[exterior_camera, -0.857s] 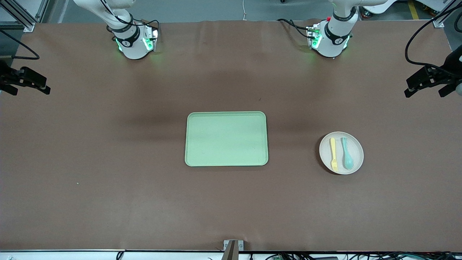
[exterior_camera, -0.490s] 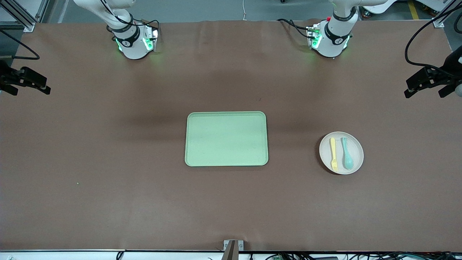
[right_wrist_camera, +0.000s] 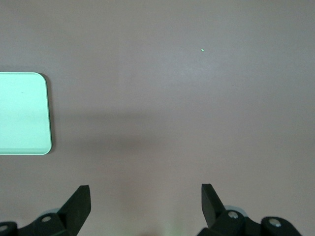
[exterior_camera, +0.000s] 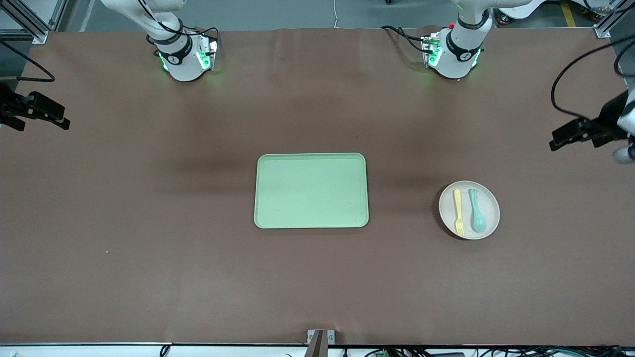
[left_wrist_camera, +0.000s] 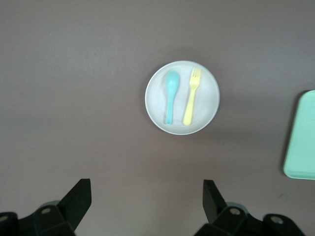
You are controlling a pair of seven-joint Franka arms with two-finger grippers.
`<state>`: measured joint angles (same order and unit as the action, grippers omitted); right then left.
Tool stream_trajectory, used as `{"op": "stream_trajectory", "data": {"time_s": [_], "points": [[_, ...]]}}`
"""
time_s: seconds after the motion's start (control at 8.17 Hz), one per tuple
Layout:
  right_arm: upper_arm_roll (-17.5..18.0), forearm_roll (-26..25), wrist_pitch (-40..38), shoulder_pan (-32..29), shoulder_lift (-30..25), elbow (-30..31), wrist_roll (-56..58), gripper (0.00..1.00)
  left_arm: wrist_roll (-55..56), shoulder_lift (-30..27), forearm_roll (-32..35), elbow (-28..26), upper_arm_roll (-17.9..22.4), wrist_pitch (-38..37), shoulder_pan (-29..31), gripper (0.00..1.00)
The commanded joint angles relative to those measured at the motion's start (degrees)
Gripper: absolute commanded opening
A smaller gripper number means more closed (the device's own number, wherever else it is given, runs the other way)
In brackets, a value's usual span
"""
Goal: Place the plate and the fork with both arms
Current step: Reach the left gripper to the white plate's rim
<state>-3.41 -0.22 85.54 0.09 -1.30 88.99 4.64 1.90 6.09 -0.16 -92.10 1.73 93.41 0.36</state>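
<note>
The plate needs to be placed with its fork, so next my left gripper needs to grab the plate's rim beside the teal spoon.
The beige plate [exterior_camera: 488,218] lies on the brown table toward the left arm's end, beside the tray. The pale-yellow fork [exterior_camera: 458,212] and a teal spoon [exterior_camera: 477,210] lie side by side on it. In the left wrist view the plate [left_wrist_camera: 206,98], fork [left_wrist_camera: 192,96] and spoon [left_wrist_camera: 170,96] show ahead of my left gripper [left_wrist_camera: 146,194], which is open and empty. In the front view my left gripper [exterior_camera: 573,138] hangs over the table's end. My right gripper [exterior_camera: 42,119] waits over the right arm's end, open and empty [right_wrist_camera: 145,196].
A rectangular light-green tray [exterior_camera: 311,190] lies at the table's middle; its edge shows in the left wrist view [left_wrist_camera: 301,135] and its end in the right wrist view [right_wrist_camera: 23,113]. A tiny green speck [exterior_camera: 106,252] lies on the table.
My left gripper has moved a little toward the plate. The right arm, plate, fork and spoon have not moved.
</note>
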Motion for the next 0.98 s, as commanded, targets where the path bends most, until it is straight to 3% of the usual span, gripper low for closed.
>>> {"op": "stream_trajectory", "data": {"time_s": [0.0,0.12,0.37,0.61,0.86], "points": [[-0.1,0.1,-0.4,0.3,0.1,-0.5,-1.0,0.99,-0.8,8.3,1.0,1.2,-0.2,6.2,0.5,0.99],[-0.1,0.1,-0.3,0.3,0.1,-0.5,-1.0,0.99,-2.2,12.1,-0.5,0.9,-0.7,9.8,3.0,0.99],[-0.1,0.1,-0.3,0.3,0.2,-0.4,-1.0,0.99,-12.7,18.1,-10.2,-2.2,-0.9,18.5,7.6,0.99],[-0.1,0.1,-0.1,0.3,0.2,-0.3,-1.0,0.99,-22.5,24.8,-19.4,-5.0,-0.9,25.9,9.2,0.92],[-0.1,0.1,-0.2,0.4,0.4,-0.3,-0.9,0.99,-25.7,29.8,-21.6,-5.1,-1.7,28.5,9.5,0.77]]}}
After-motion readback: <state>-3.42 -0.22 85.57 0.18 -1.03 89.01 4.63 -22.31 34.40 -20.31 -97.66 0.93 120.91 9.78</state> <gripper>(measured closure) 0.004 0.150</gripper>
